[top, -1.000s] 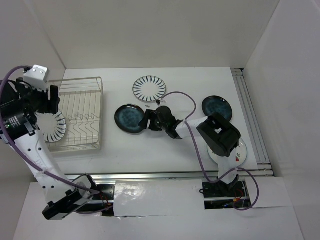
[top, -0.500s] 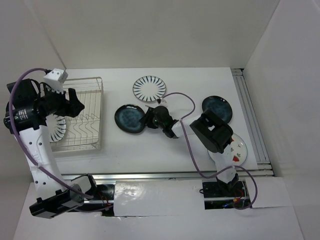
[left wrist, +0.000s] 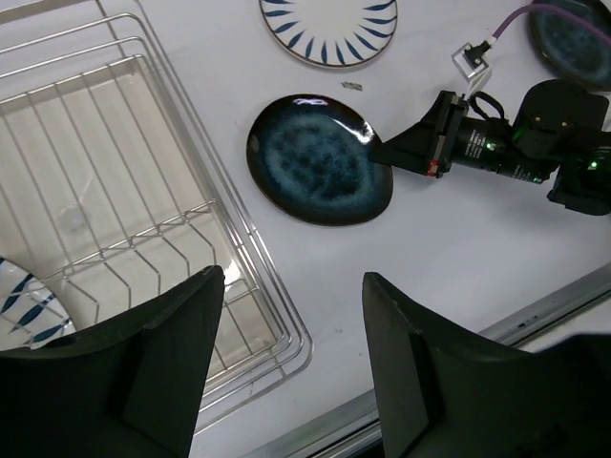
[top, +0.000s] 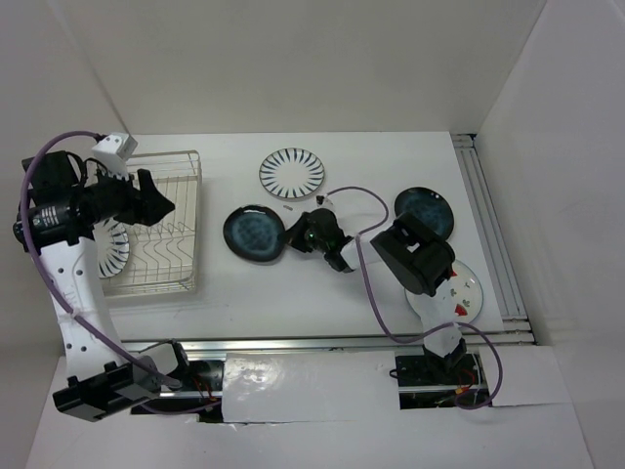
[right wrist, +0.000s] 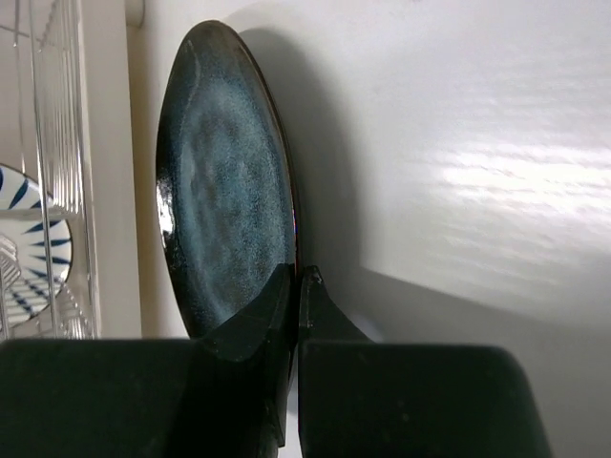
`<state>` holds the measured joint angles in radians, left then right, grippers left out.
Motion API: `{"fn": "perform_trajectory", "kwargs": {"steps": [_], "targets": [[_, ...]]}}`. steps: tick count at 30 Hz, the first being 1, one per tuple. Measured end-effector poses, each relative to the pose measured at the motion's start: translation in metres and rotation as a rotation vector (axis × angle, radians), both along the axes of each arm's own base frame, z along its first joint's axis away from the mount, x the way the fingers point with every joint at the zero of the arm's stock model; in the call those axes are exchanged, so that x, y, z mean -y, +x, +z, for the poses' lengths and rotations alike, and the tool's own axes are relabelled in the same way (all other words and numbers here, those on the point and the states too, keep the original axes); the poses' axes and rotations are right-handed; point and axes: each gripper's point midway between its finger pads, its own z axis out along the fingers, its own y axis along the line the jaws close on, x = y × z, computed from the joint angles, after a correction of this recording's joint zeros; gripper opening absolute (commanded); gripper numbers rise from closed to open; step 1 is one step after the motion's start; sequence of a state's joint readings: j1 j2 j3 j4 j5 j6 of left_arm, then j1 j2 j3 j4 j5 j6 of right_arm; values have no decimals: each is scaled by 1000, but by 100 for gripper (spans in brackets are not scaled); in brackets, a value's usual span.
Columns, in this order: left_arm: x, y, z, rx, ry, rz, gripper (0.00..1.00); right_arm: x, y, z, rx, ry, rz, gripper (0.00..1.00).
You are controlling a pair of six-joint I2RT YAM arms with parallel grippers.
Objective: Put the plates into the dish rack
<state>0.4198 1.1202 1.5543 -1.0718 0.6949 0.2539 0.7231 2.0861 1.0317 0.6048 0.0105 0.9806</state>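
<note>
I have the rim of the glossy dark blue plate (top: 253, 233) between my right gripper's closed fingers, so it would leave the table with my gripper if lifted now.
A glossy dark blue plate (top: 253, 233) (left wrist: 320, 157) (right wrist: 224, 181) lies on the table right of the dish rack (top: 181, 234) (left wrist: 243, 229). My right gripper (top: 290, 237) (right wrist: 298, 286) is shut on its right rim, one finger above and one below. One striped plate (top: 107, 246) (left wrist: 24, 301) stands in the rack's left end. My left gripper (top: 161, 205) (left wrist: 291, 277) hovers open and empty over the rack's right side. Another striped plate (top: 291, 173), a second dark blue plate (top: 424, 210) and a watermelon-print plate (top: 461, 293) lie flat on the table.
The right arm's purple cable (top: 366, 210) loops over the table between the plates. A metal rail (top: 488, 234) runs along the right wall. White walls close in the table on three sides.
My right gripper has closed onto the dark blue plate's rim. The left gripper has swung right across the rack, away from the striped plate standing in it.
</note>
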Motion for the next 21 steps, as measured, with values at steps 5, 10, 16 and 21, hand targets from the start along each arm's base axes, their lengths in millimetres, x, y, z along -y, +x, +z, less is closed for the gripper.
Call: {"fn": "perform_trajectory", "kwargs": {"steps": [5,10,16,21], "targets": [[9,5,-4,-27,-79,-40,76,24,-16,-4,-46,75,21,0],[31,5,1,-33,-126,-109,93,40,-24,5,-55,104,41,0],[77,11,-6,-79,-113,-231,97,44,-39,31,-34,123,80,0],[84,28,-25,-95,-66,-170,97,40,-41,94,80,203,106,0]]}}
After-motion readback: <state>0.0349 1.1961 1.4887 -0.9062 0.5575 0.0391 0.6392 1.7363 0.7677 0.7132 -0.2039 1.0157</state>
